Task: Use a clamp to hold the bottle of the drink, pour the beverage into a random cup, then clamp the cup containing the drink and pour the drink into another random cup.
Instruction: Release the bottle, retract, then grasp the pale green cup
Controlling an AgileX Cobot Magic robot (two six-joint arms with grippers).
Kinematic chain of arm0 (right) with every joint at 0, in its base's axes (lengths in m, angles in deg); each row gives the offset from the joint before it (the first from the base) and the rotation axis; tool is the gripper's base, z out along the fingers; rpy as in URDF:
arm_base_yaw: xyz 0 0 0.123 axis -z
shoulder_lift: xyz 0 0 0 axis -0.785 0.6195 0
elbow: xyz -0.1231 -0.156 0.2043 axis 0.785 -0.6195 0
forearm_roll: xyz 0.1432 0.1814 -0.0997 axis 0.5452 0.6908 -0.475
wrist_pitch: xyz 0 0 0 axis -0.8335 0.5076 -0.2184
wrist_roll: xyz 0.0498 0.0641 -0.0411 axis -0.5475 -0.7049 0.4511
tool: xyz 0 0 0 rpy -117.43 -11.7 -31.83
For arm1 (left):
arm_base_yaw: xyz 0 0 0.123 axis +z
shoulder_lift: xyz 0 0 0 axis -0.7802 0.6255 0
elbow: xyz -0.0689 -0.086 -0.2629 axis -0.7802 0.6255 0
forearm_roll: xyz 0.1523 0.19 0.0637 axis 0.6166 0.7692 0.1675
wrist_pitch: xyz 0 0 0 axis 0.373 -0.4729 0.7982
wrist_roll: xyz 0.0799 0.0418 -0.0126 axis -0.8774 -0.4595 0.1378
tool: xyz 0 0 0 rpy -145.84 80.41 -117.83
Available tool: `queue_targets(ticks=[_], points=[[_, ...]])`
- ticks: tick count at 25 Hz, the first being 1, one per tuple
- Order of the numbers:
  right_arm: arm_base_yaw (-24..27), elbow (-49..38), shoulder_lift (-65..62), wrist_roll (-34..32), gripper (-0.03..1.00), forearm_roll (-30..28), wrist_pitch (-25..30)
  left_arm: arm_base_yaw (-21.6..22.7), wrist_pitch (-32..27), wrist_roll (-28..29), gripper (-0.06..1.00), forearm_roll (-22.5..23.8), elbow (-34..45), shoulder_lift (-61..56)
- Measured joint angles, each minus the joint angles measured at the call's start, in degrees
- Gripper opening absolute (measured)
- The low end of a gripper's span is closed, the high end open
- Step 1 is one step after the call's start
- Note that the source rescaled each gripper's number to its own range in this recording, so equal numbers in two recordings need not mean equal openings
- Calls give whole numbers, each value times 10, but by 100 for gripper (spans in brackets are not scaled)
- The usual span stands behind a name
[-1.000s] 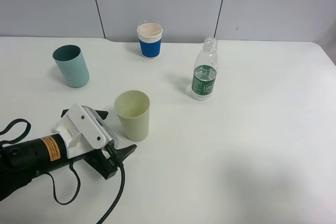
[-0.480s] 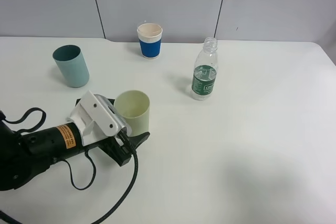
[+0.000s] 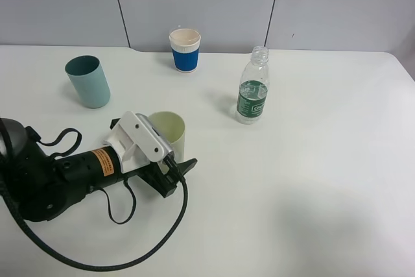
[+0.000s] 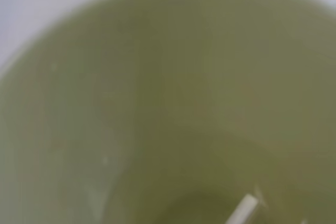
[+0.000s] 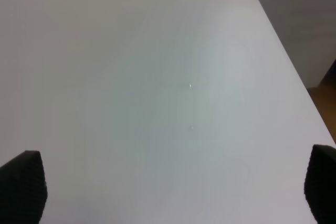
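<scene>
My left gripper is about to grab the pale green cup by its body [image 3: 170,144], to pour the drink into another cup [image 3: 91,85].
A pale green cup [image 3: 167,128] stands near the table's middle left. My left gripper [image 3: 170,154] is open around it, with one dark finger [image 3: 185,164] at the cup's front and the other hidden behind the wrist mount. The left wrist view is filled by the cup's blurred green wall [image 4: 157,103]. A clear bottle [image 3: 252,92] with a green label stands upright to the right, apart from both grippers. My right gripper [image 5: 173,192] is open and empty over bare table; it does not show in the exterior view.
A teal cup [image 3: 88,81] stands at the back left, and a white paper cup with a blue sleeve [image 3: 185,50] at the back middle. The left arm's black cable [image 3: 170,225] loops over the white table [image 3: 311,180] in front. The right wrist view shows the table's edge [image 5: 286,72].
My left arm has moved right and away from the front edge, bringing its open gripper up to and around the pale green cup. The bottle and the other cups have not moved.
</scene>
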Motion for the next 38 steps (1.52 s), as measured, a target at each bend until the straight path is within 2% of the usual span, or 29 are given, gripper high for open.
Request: queue_targets(ticks=[3,4,5,7,8,9,11,22,26,31,38], points=[[0,0,0,0,100,0,0,0,0,4,98,1,-9,8],[0,0,0,0,100,0,0,0,0,6,92,1,-10,10],[0,0,0,0,100,0,0,0,0,9,79,1,-10,13],[0,0,0,0,100,0,0,0,0,19,40,0,-10,16],[0,0,0,0,100,0,0,0,0,22,13,1,-10,18],[0,0,0,0,100,0,0,0,1,22,0,3,-10,18],[0,0,0,0,100,0,0,0,0,23,3,3,-10,18],[0,0,0,0,100,0,0,0,0,28,3,2,-10,18],[0,0,0,0,100,0,0,0,1,46,3,-15,-4,16],[0,0,0,0,100,0,0,0,-6,55,3,-67,25,-22],[0,0,0,0,100,0,0,0,-7,55,3,-185,58,-109]])
